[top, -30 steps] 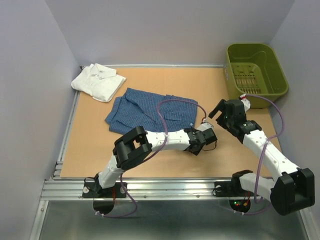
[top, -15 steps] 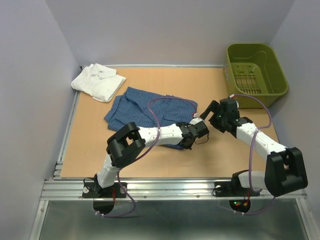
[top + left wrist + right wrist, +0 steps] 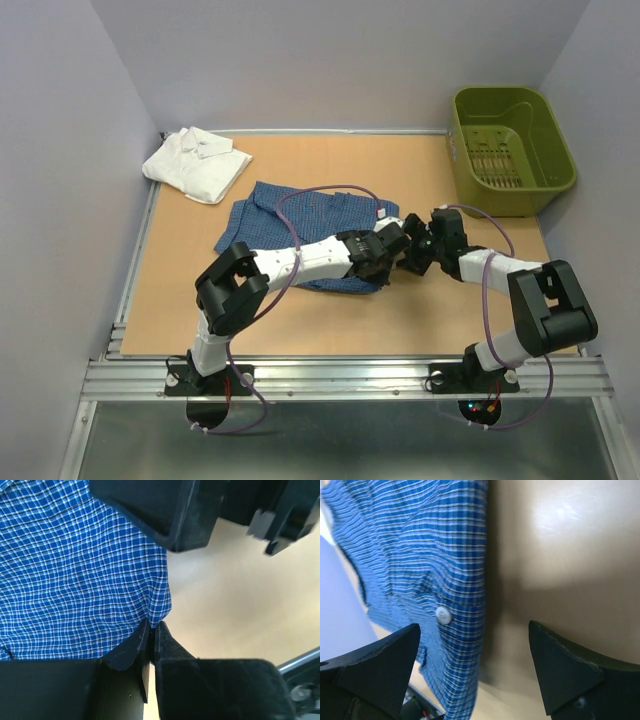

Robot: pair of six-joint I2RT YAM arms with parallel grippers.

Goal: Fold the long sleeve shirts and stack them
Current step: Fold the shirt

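Note:
The dark blue check shirt's buttoned edge needs to be grabbed next by my right gripper. Then that side can be folded over the rest.
The dark blue check shirt lies partly folded mid-table, under my left forearm. My left gripper is at its right edge; in the left wrist view the gripper is shut on a corner of the shirt's hem. Just to the right, my right gripper is low and points at the same edge. It stands open, with the buttoned edge of the shirt between its fingers, untouched. The white shirt lies folded at the back left corner.
An olive-green plastic basket stands at the back right. Bare tan tabletop lies in front of and to the right of the blue shirt. Grey walls close the table in on three sides.
My left gripper has shut on the blue shirt's right edge and lifted it a little. My right arm has swung left and down to that same edge.

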